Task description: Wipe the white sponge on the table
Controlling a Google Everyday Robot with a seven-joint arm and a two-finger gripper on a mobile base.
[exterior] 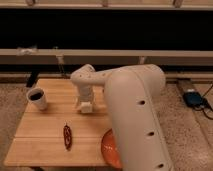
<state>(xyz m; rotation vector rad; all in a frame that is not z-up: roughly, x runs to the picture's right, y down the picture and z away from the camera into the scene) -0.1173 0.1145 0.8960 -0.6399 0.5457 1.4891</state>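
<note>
The table is to be wiped with the white sponge, so I should next grab the white sponge by its top [86, 104].
The white sponge [86, 106] is a small pale block lying on the light wooden table [45, 127], near its middle. My gripper [85, 101] points straight down onto the sponge from above and is open, its tip at the top of the block. The wrist [83, 80] rises just behind it. The thick white arm [135, 115] runs off to the lower right and hides the right part of the table.
A white cup [37, 98] of dark liquid stands at the table's left edge. A small dark red object [67, 136] lies toward the front. An orange-red plate [108, 149] shows partly under the arm at the front right. A blue device [192, 97] lies on the floor to the right.
</note>
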